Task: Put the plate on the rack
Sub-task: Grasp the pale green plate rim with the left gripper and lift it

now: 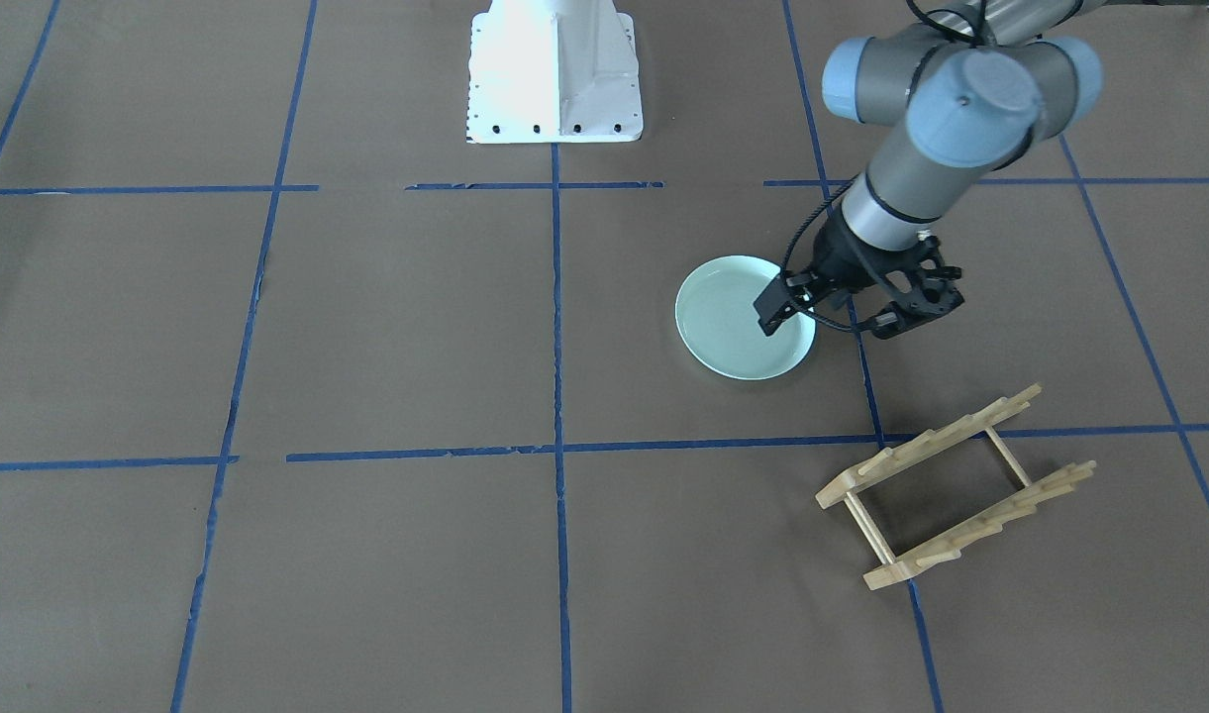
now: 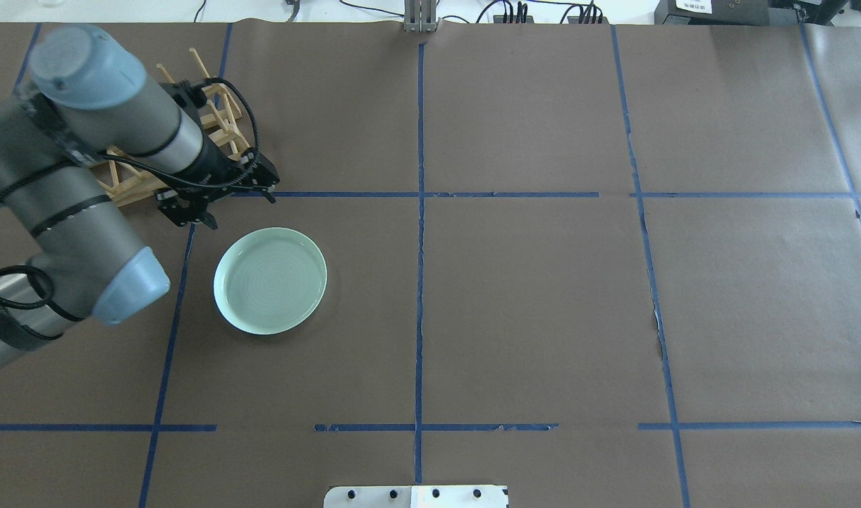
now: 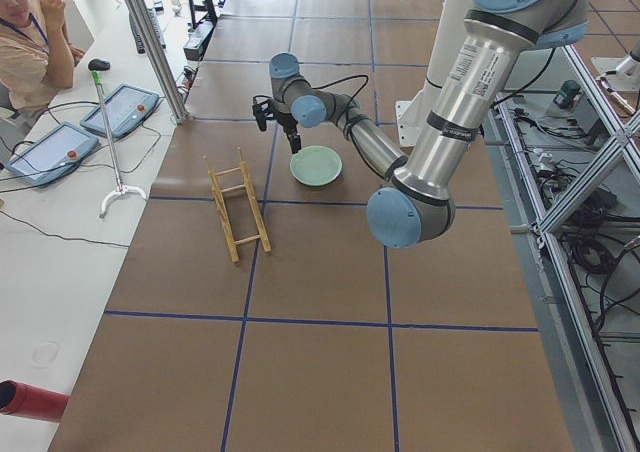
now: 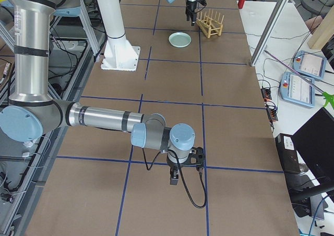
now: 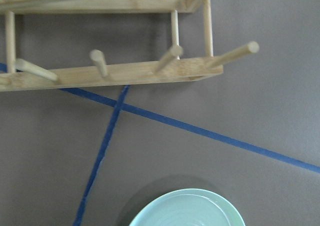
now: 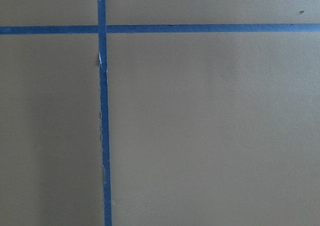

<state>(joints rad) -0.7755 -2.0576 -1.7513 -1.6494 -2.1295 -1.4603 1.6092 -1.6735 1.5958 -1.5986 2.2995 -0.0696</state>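
Note:
I will next grab the plate by its thin rim [image 1: 811,338] [image 5: 236,209] with my left gripper, because the plate's broad side is wider than my fingers can open.
The pale mint-green plate [image 1: 733,332] [image 2: 269,280] lies flat on the brown table, apart from the rack. The light-wood rack [image 1: 921,441] [image 2: 130,187] stands on the table beyond the plate, partly hidden by my left arm in the overhead view. My left gripper [image 1: 911,309] [image 2: 189,212] hangs open and empty well above the table, between the plate's rim and the rack. The left wrist view shows the rack's pegs [image 5: 115,73] at the top and the plate's edge [image 5: 187,211] at the bottom. My right gripper [image 4: 194,156] hovers over bare table far from both; I cannot tell if it is open or shut.
The robot's white base [image 1: 554,69] stands at the table's near-robot edge. Blue tape lines [image 2: 420,212] cross the brown paper. An operator [image 3: 25,32] sits beside the table with control tablets [image 3: 50,152] on a side bench.

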